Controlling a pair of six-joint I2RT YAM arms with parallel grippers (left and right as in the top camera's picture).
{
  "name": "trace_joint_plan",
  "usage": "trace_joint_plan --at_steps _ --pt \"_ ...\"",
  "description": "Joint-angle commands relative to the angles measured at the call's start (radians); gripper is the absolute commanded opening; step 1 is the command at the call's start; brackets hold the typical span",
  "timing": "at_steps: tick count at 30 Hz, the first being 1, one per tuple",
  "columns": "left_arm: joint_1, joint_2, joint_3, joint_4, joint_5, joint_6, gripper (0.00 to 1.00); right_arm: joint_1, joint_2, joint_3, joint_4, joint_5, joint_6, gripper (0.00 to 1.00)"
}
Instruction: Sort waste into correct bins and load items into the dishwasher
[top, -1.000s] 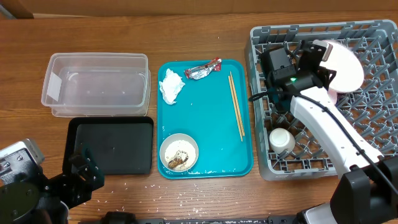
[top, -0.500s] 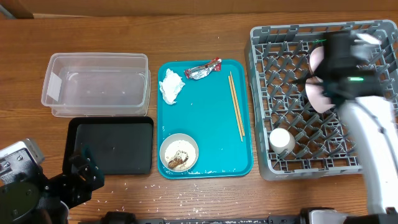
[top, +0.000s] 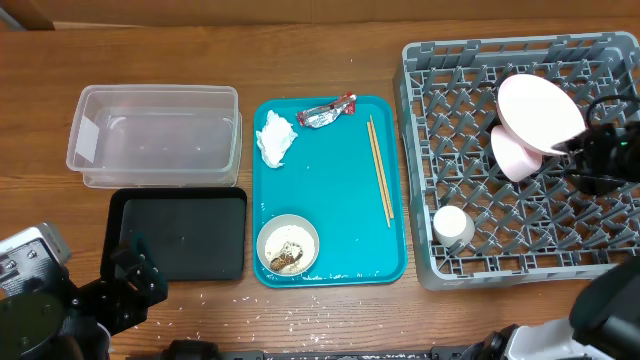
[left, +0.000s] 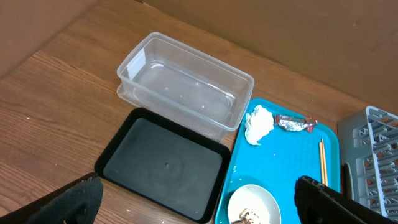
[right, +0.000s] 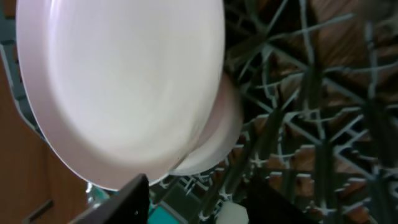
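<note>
I should next use my right gripper to grab the white plate's near rim (top: 568, 146), so its opposite edge stays free to be set upright in the dish rack (top: 440, 80).
The white plate (top: 540, 110) stands tilted in the grey dish rack (top: 440, 80), leaning on the pink bowl (top: 510, 158). It fills the left half of the right wrist view (right: 118, 81), with the pink bowl (right: 221, 134) behind it. My right gripper (top: 603, 152) is open and empty at the rack's right side, apart from the plate (right: 205, 199). On the teal tray lie the napkin (top: 275, 138), foil wrapper (top: 327, 112), chopsticks (top: 379, 170) and the cream bowl (top: 287, 247) with food scraps. My left gripper (top: 128, 272) is open and empty (left: 199, 202) near the black tray (top: 180, 235).
The clear tub (top: 150, 135) stands behind the black tray at the left. The teal tray (top: 330, 200) lies in the middle. A small white cup (top: 452, 226) sits in the rack's front left corner. Crumbs dot the table's front edge.
My right gripper has let go of the plate and swung from the rack's left to its right side. The plate now rests against the pink bowl. The left arm has not moved.
</note>
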Motion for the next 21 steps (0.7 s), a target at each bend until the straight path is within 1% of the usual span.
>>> trace_joint_plan --at_steps 1,2,3,5,12,14,16,18,21 --pt "0.0 -0.009 -0.002 0.002 -0.017 -0.017 1.0 0.019 0.041 0.007 0.017 -0.093 -0.025 0.6" --pt "0.0 -0.009 -0.002 0.002 -0.017 -0.017 1.0 0.023 0.05 0.007 0.022 -0.092 -0.025 0.66" --pt "0.0 -0.009 -0.002 0.002 -0.016 -0.017 1.0 0.023 0.055 0.007 0.029 -0.093 -0.024 0.66" --pt "0.0 -0.009 -0.002 0.002 -0.016 -0.017 1.0 0.023 0.06 0.007 0.046 -0.092 -0.024 0.65" --pt "0.0 -0.009 -0.002 0.002 -0.016 -0.017 1.0 0.023 0.076 0.006 0.103 -0.08 0.037 0.65" --pt "0.0 -0.009 -0.002 0.002 -0.016 -0.017 1.0 0.023 0.09 0.006 0.11 -0.064 0.076 0.58" --pt "0.0 -0.009 -0.002 0.002 -0.016 -0.017 1.0 0.023 0.1 0.006 0.113 -0.064 0.089 0.47" --pt "0.0 -0.009 -0.002 0.002 -0.016 -0.017 1.0 0.023 0.103 0.006 0.112 -0.064 0.109 0.41" --pt "0.0 -0.009 -0.002 0.002 -0.017 -0.017 1.0 0.021 0.103 0.006 0.111 -0.065 0.112 0.39"
